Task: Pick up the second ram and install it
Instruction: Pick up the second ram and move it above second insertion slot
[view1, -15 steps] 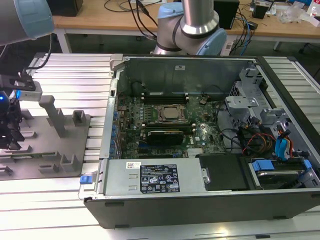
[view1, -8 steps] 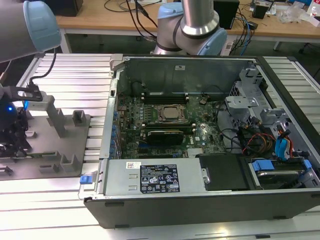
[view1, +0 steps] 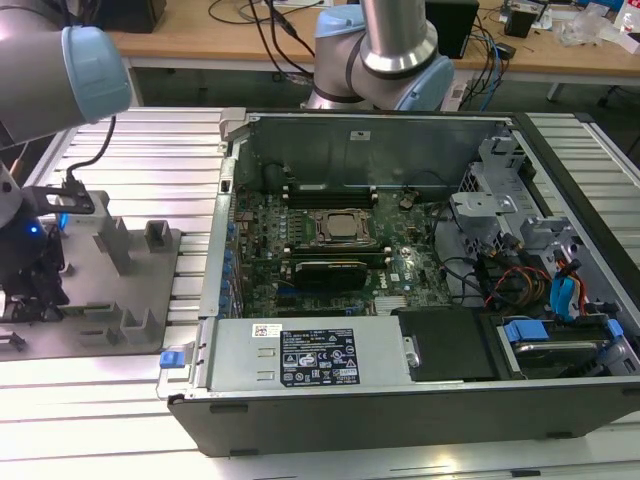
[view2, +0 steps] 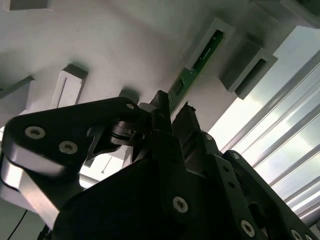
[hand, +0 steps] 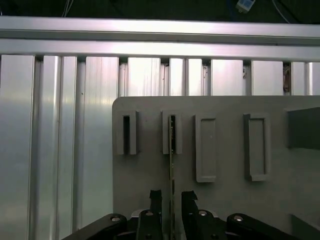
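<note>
The robot's gripper will next pick up the second ram to install it, taking it by the flat sides at its open middle. The grey slot block (hand: 172, 132) hugs the second ram's end.
The second ram (hand: 171, 165) is a thin green board standing on edge in a narrow slot of the grey holder plate (hand: 230, 210). In the second wrist view the second ram (view2: 200, 55) runs from that slot down between my fingers. My gripper (hand: 171, 197) is open and straddles the middle of the second ram, one black fingertip on each side with a small gap to it. In the exterior view my gripper (view1: 35, 275) hangs low over the holder plate (view1: 100, 320) at the exterior view's left, away from the open computer case (view1: 400, 250).
The motherboard (view1: 330, 250) with its square processor socket (view1: 338, 228) and long black memory slots (view1: 330, 190) lies inside the case. Other raised grey blocks (view1: 115, 240) stand on the holder plate. Ribbed aluminium table rails (hand: 60, 125) surround the plate.
</note>
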